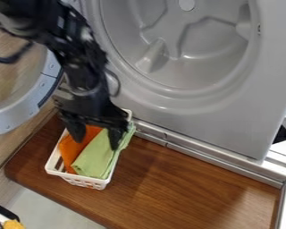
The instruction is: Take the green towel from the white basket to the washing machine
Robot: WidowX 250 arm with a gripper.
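The green towel (95,159) has its edge at the basket's rim, so my gripper should grab it by that edge next. Then I should take it to the washing machine.
My gripper (96,135) hangs over the back half of the white basket (86,180), its two fingers spread apart. The left finger is over the orange towel, the right one over the green towel; whether either touches cloth I cannot tell. The green towel (95,159) lies folded along the basket's right side, with its upper right edge at the rim. Beside it on the left is the orange towel (68,150). The grey washing machine (229,120) stands behind the basket, its round drum opening facing the camera. The gripper hides the basket's back part.
The basket stands on a brown wooden board (181,188) in front of the machine. At the left, the machine's round door (14,117) is swung open beside the arm. A metal rail (211,162) runs along the machine's foot. Dark and yellow items (13,224) lie at the bottom left corner.
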